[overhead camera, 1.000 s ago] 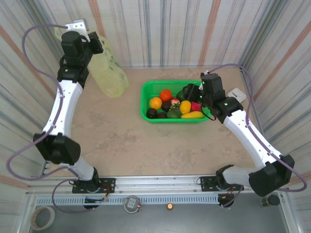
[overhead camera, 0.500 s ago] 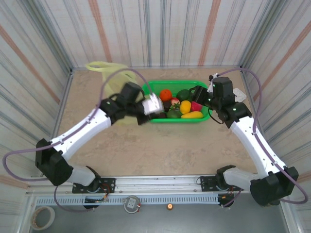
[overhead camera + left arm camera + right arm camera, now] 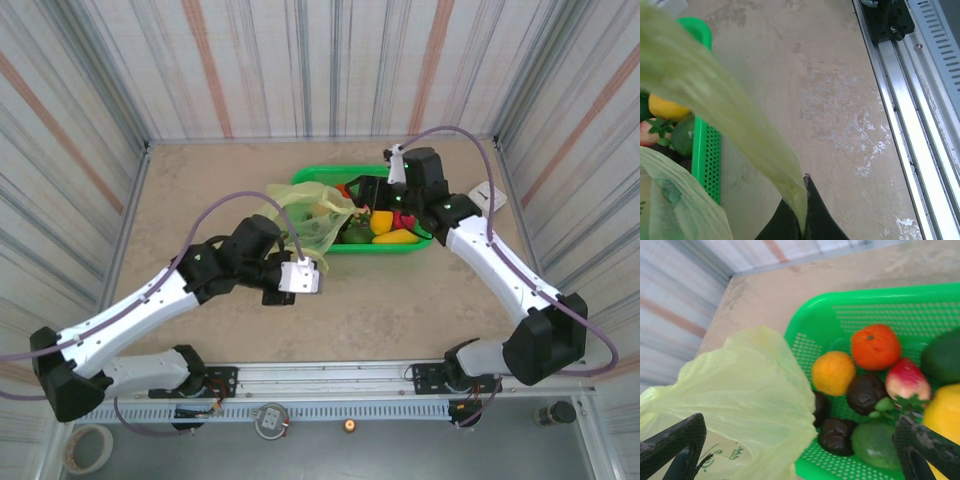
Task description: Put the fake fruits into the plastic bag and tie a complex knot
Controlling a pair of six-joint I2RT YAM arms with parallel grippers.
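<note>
My right gripper should next grab the plastic bag [image 3: 312, 213] by its loose edge over the basket, opposite my left gripper, to spread the bag's opening for the fruits.
The plastic bag [image 3: 312, 213], thin yellow-green with dark prints, lies draped over the left end of the green basket [image 3: 402, 248]. My left gripper [image 3: 805, 216] is shut on a stretched strip of the plastic bag [image 3: 715, 100], just in front of the basket, seen from above as the left gripper [image 3: 297, 266]. The fake fruits lie in the basket: an orange one [image 3: 875, 346], a paler orange one [image 3: 832, 372], three dark brown ones [image 3: 866, 392], two pink ones [image 3: 907, 382], two green ones [image 3: 875, 442] and two yellow ones [image 3: 396, 237]. My right gripper [image 3: 800, 450] hangs open above them with nothing between its fingers.
The basket [image 3: 840, 315] stands at the back centre of the beige table [image 3: 400, 310]. Striped walls close in the left, back and right sides. A metal rail [image 3: 920, 100] runs along the near edge by the arm bases.
My left arm has swung from the back left corner to the basket's left end, carrying the bag. My right gripper has opened wider and shifted left over the basket.
</note>
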